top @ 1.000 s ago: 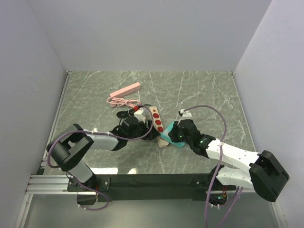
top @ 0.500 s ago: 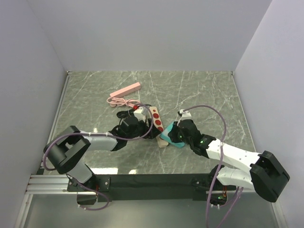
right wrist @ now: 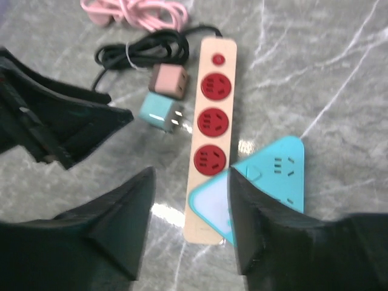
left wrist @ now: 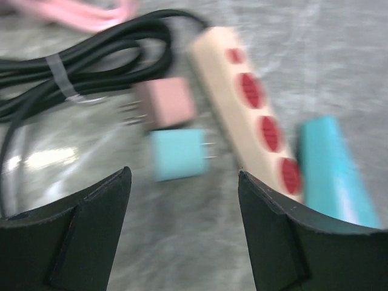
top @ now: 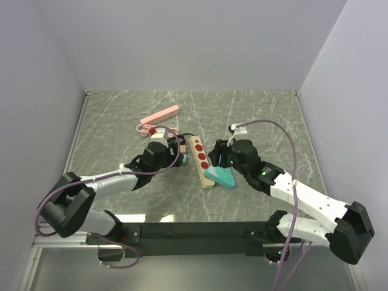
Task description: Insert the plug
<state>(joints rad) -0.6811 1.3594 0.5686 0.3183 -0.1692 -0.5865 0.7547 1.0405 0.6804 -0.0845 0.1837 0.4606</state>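
Observation:
My left gripper grabs the teal plug [top: 184, 159] [left wrist: 177, 153] between the plug's pronged end and its back next. That leaves the plug's other sides free for my right gripper to insert it.
A beige power strip [right wrist: 210, 121] with three red sockets lies mid-table [top: 200, 160]. A small teal plug [right wrist: 159, 112] lies just left of it, prongs toward the strip, not inserted. A pink plug [right wrist: 168, 80] sits beside it. Both show in the left wrist view, teal plug [left wrist: 177, 153] and pink plug [left wrist: 167, 103]. My left gripper [top: 171, 151] [left wrist: 183, 174] is open and empty, just short of the teal plug. My right gripper [top: 219, 156] [right wrist: 191, 173] hangs open above the strip's near end, holding nothing.
A teal triangular socket block [right wrist: 267, 176] overlaps the strip's near end [top: 221, 176]. A tied black cable bundle [right wrist: 142, 54] lies left of the strip's far end. A pink cable [top: 153, 129] and pink bar [top: 163, 114] lie farther back. Walls enclose the table.
My right gripper has opened and lifted off the teal socket block. My left gripper has opened wider and drawn back to the left, leaving the plugs lying beside the strip.

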